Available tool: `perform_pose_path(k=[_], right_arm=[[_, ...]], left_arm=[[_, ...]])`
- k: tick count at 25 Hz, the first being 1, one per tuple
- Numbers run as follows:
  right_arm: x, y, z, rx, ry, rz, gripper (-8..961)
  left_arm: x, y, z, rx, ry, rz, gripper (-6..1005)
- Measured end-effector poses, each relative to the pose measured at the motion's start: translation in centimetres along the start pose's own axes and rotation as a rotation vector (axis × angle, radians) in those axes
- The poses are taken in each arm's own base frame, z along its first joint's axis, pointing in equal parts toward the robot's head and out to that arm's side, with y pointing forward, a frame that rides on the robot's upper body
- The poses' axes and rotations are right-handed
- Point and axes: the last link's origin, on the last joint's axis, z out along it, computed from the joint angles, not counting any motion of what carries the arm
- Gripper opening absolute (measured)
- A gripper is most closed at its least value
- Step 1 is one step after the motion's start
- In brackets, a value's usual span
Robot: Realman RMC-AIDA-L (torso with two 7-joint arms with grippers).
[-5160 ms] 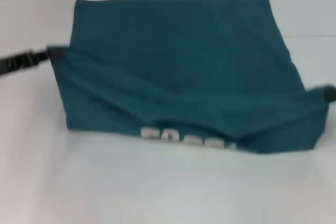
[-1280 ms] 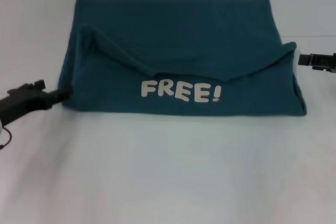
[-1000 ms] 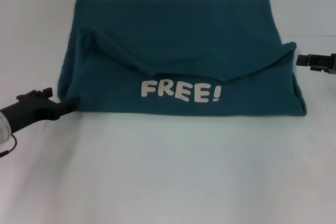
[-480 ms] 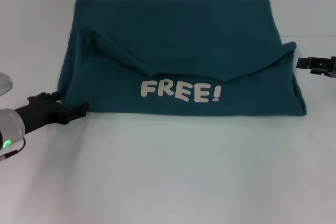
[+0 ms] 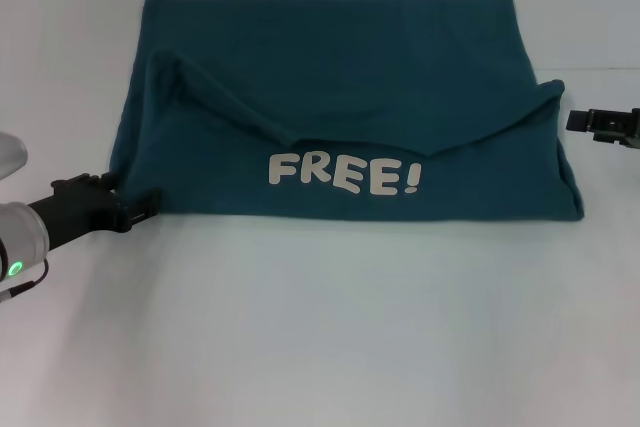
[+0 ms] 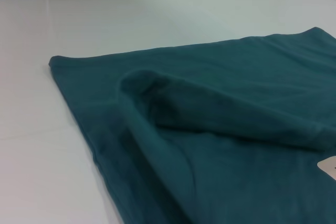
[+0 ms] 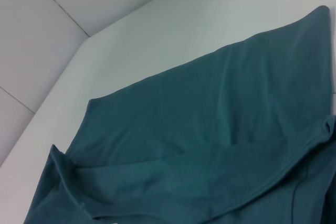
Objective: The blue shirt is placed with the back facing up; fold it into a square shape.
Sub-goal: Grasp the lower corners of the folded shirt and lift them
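Note:
My left gripper closes on the corner next, since both fingers straddle the blue shirt's near corner (image 5: 135, 183) from side edge to hem (image 5: 176, 211).
The blue shirt (image 5: 340, 77) lies folded on the white table, its near flap turned over so the off-white "FREE!" lettering (image 5: 345, 175) faces up. My left gripper (image 5: 138, 205) sits low at the shirt's near-left corner, open, fingers touching or almost touching the cloth edge. My right gripper (image 5: 572, 121) hovers open just off the raised right corner, a small gap from the fabric. The left wrist view shows the puffed left fold of the shirt (image 6: 236, 129). The right wrist view looks across the shirt (image 7: 210, 114) and its overlapping flap.
The white table (image 5: 330, 327) stretches wide in front of the shirt and to both sides. A tiled wall meets the table's far edge (image 7: 79, 19) behind the shirt. Nothing else lies on the surface.
The flap both grippers carried earlier now lies flat with the lettering showing. My left gripper has swung from the shirt's left side down to its near-left corner. The right gripper has opened and let go of the cloth.

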Motion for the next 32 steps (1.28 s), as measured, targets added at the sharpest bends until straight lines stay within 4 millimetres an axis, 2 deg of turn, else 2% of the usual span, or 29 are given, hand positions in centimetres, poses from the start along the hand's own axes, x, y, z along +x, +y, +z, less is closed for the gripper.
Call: perform_pose_path(k=[7,17,20,32], right_arm=[[0.0,0.0,0.0,-0.001,-0.002,0.002,613],[0.4,-0.3,-0.2,0.008,0.006,0.006,593],[0.8,-0.5,-0.1,0.022,0.033,0.0,588],[2.1,-1.2,0.4,0.088,0.099,-0.004,564]], left_arm=[[0.0,0.1,0.2,0.003,-0.005,0.005,698],[0.1,0.1,0.2,0.002,-0.005,0.008,235],[0.2,0.2,0.3,-0.003,-0.006,0.015,16],[0.4,-0.2,0.0,0.01,0.002,0.007,7]])
